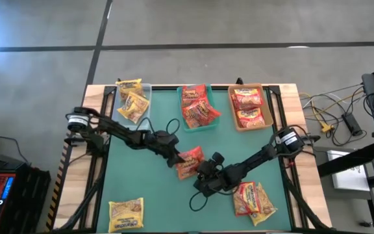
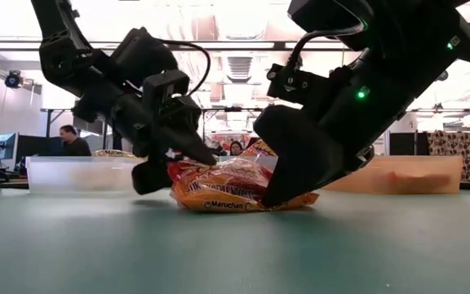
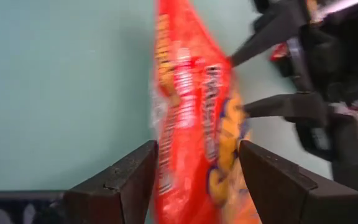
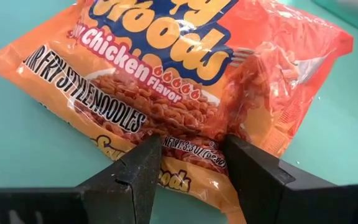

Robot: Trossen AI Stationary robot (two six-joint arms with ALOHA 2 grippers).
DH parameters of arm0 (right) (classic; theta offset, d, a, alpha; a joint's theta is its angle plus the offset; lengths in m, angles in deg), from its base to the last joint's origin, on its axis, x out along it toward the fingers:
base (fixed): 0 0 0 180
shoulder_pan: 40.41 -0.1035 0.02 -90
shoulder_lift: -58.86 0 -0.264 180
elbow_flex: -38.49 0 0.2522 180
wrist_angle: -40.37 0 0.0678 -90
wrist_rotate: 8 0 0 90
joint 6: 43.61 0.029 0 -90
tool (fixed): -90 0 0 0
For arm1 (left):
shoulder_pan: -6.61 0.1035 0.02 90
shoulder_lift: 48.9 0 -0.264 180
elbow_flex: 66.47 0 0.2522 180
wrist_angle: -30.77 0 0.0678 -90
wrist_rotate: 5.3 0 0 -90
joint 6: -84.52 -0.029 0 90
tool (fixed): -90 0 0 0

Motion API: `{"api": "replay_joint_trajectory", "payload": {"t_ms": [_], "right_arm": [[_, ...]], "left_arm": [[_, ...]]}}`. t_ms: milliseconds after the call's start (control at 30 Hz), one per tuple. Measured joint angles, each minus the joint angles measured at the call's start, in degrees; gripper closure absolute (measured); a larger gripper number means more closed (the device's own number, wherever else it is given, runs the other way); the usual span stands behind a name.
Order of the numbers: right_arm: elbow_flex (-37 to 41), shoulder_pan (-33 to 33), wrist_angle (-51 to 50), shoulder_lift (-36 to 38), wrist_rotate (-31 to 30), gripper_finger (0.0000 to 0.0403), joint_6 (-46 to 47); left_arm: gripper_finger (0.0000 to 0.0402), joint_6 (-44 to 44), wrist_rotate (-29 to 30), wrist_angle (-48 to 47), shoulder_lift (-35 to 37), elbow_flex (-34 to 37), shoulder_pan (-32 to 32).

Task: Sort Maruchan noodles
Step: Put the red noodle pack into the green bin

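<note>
My left gripper should next grab the orange-red packet by its crumpled end (image 1: pixel 182 169). The packet will then go into the teal tray with its kind.
An orange-red Maruchan noodles packet (image 1: pixel 189 161) lies on the green table mat near its middle. My right gripper (image 4: pixel 191 149) comes in from the near right, slanting down, and is shut on the packet's near edge. My left gripper (image 3: pixel 197 155) comes in from the left and is open. Its two fingers stand on either side of the packet's left end (image 2: pixel 178 173). In the low view the packet (image 2: pixel 219 189) rests flat on the mat between the two grippers. My left gripper: I cannot tell whether its fingers (image 3: pixel 132 180) touch the packet that lies between them. My right gripper pinches a raised crease of the wrapper at the packet's near edge (image 4: pixel 188 138) between its two fingers. The fingers slant down from the table's near right. The packet lies with its underside on the mat.
Along the far edge stand a clear tray (image 1: pixel 147 88) with yellow packets, a teal tray (image 1: pixel 180 123) with red packets and a tan tray (image 1: pixel 232 120) with orange-red packets. A yellow packet (image 1: pixel 125 213) lies near left, and a few packets (image 1: pixel 255 198) near right.
</note>
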Motion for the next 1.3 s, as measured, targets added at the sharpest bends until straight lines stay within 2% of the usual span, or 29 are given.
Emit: {"api": "replay_joint_trajectory", "payload": {"t_ms": [300,467,567,700,900,1033,1300], "right_arm": [[0.0,0.3,0.8,0.0,-0.4,0.0229,-1.3],[0.0,0.3,0.7,0.0,-0.4,0.0229,-1.6],[0.0,0.1,0.7,0.4,-0.5,0.0229,-2.3],[0.0,-0.7,-0.3,2.9,-0.5,0.0229,-2.6],[0.3,-3.1,-6.1,9.3,5.6,0.0229,-2.5],[0.3,-4.5,-7.7,12.9,7.6,0.0229,-2.4],[0.2,-7.1,-9.6,15.6,9.5,0.0229,-2.2]], "left_arm": [[0.0189,-1.4,-8.6,1.7,-6.4,-6.1,0.0],[0.0191,-2.1,-9.4,-0.1,-7.8,-7.8,0.0],[0.0208,-2.3,-9.3,0.1,-7.7,-7.5,0.1],[0.0253,-2.4,-9.4,0.1,-7.6,-7.2,0.2],[0.0317,-1.4,-10.3,-0.7,-7.4,-7.7,0.3],[0.0321,-0.8,-11.6,-1.5,-6.3,-8.4,0.7],[0.0321,-6.3,-11.4,-1.1,-0.9,-9.6,4.9]]}}
